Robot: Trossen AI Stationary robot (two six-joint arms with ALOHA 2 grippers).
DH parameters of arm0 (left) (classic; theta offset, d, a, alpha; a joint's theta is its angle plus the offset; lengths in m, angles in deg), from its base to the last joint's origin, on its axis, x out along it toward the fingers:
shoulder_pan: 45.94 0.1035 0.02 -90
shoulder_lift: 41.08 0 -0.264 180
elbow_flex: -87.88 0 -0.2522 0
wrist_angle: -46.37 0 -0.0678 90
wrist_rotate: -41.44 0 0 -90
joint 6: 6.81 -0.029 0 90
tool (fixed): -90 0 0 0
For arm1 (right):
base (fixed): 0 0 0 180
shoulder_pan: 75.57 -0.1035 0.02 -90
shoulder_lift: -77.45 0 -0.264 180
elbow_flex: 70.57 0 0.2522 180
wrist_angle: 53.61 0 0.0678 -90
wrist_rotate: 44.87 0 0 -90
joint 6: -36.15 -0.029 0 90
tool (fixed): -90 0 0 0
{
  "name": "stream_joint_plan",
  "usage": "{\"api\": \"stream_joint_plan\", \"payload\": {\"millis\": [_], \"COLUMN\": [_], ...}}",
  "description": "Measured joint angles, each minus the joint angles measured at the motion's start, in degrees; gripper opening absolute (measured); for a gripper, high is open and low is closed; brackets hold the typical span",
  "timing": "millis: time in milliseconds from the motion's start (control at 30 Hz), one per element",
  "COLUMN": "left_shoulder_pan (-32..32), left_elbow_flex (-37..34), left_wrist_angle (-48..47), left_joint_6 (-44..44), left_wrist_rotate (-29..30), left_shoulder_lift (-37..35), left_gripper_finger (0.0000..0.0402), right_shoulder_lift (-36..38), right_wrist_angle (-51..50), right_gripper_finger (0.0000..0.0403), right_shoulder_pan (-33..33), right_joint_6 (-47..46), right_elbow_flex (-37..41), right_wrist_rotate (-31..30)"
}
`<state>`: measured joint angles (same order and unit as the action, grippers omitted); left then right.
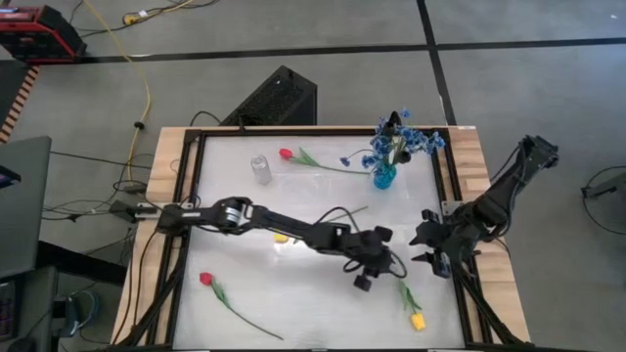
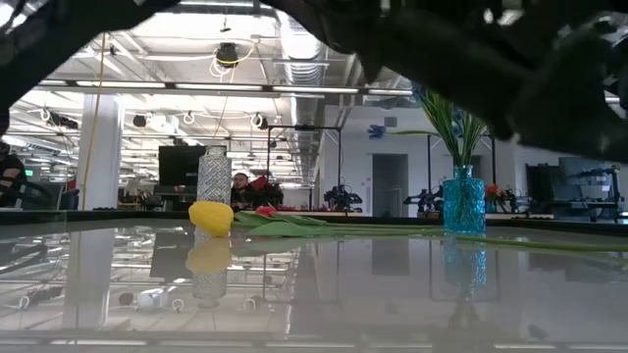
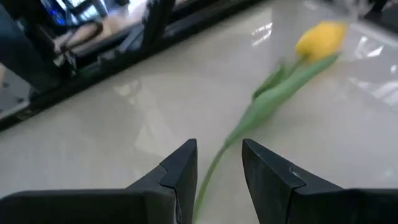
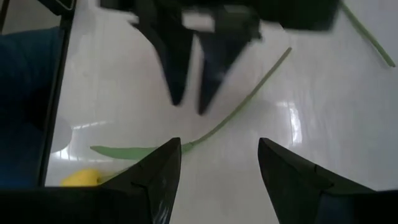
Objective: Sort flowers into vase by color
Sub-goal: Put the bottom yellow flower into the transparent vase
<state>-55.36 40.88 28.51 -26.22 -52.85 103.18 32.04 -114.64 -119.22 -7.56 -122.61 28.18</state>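
The yellow tulip (image 1: 418, 320) needs to be sorted into the clear vase, so my left gripper will pick it up next by its stem just below the leaves.
My left gripper (image 1: 377, 273) (image 3: 217, 149) is open and low over the table's right-near part. Its fingers stand on either side of the thin green stem (image 3: 208, 180) of a yellow tulip (image 1: 418, 320) (image 3: 320, 37) that lies flat on the table. I see no touch. My right gripper (image 1: 430, 252) (image 4: 219, 146) is open and hovers just right of it, to the right of the same stem (image 4: 249, 93). A blue vase (image 1: 383, 177) (image 2: 463, 201) with blue sprigs stands far right. A clear vase (image 1: 260, 169) stands far left. Two red tulips (image 1: 286, 154) (image 1: 206, 280) and a second yellow bud (image 1: 282, 238) lie on the table.
A dark frame (image 1: 186, 196) runs round the white table top, close behind my right gripper. A black box (image 1: 279, 98) sits beyond the far edge. The left arm (image 1: 284, 223) crosses the table's middle. In the low view, a yellow bud (image 2: 211, 217) lies before the clear vase (image 2: 214, 176).
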Motion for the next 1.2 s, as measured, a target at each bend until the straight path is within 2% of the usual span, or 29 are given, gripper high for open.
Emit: {"api": "stream_joint_plan", "payload": {"millis": [167,433,567,767,1067,1200], "left_shoulder_pan": [2.30,3.83,3.59,2.94,3.39,3.33], "left_elbow_flex": [5.87,5.14,5.14,5.11,5.27,5.47], "left_wrist_angle": [-3.27,-5.20,-6.98,-7.30,-8.56,-11.23], "left_joint_6": [-0.64,0.12,-1.15,-1.82,0.22,1.89], "left_wrist_rotate": [-2.37,-5.06,-8.44,-5.01,-7.26,-7.21], "left_shoulder_lift": [4.76,5.14,5.14,5.14,8.10,8.20], "left_gripper_finger": [0.0116,0.0116,0.0116,0.0116,0.0115,0.0088], "right_shoulder_lift": [0.02,0.04,0.02,0.04,0.02,0.02], "right_wrist_angle": [0.11,-0.39,-0.51,-0.50,-0.39,-0.21], "right_gripper_finger": [0.0239,0.0239,0.0239,0.0239,0.0239,0.0239], "right_shoulder_pan": [-0.64,-0.62,-0.62,-0.58,-0.58,-0.56], "right_joint_6": [0.03,0.66,0.74,2.20,1.80,1.71], "right_elbow_flex": [-0.02,-0.02,-0.02,-0.02,-0.02,-0.02], "right_wrist_rotate": [-0.26,-1.25,-1.25,-1.25,-1.25,-1.25]}}
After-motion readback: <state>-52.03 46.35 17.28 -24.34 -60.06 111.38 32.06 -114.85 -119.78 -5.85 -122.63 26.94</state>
